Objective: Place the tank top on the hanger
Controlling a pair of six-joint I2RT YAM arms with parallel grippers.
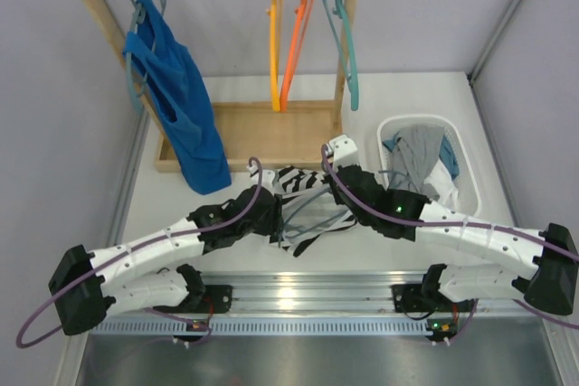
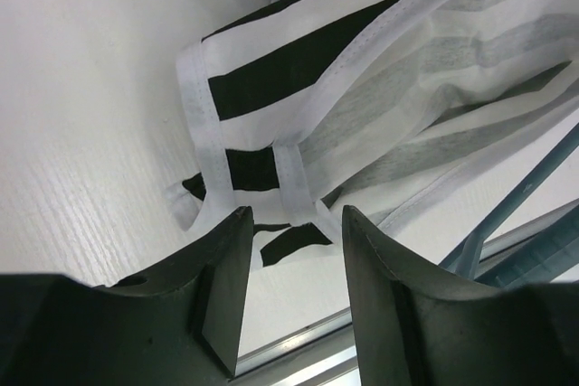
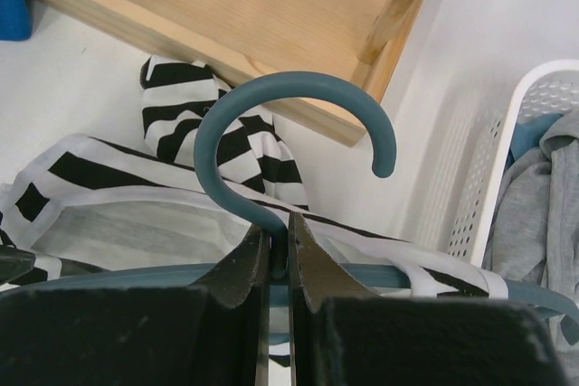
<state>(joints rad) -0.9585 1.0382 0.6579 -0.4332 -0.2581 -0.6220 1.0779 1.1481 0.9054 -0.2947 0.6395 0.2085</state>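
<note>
Next, my left gripper grabs the tank top by its white-edged strap (image 2: pixel 294 178), so the tank top's opening stays free to go over the hanger's loose end.
The black-and-white striped tank top (image 1: pixel 303 214) lies crumpled on the table between the two arms. Only the right end of the slate blue-grey hanger (image 1: pixel 317 198) is inside it, the rest above the fabric. My right gripper (image 3: pixel 278 228) is shut on the hanger's neck just below the curved hook (image 3: pixel 298 80), with the striped cloth (image 3: pixel 109 174) draped round the bar. My left gripper (image 2: pixel 295 214) is open just short of a white-edged strap (image 2: pixel 294 178), with nothing between its fingers. Part of the hanger frame (image 2: pixel 534 178) shows beside the fabric at the right.
A wooden rack (image 1: pixel 244 128) at the back carries a blue top (image 1: pixel 176 106), a yellow hanger (image 1: pixel 275 42), an orange hanger (image 1: pixel 294 42) and teal hangers (image 1: pixel 348 51). A white basket (image 1: pixel 470 178) with a grey garment (image 1: pixel 421 155) stands right. A metal rail (image 1: pixel 289 300) runs along the near edge.
</note>
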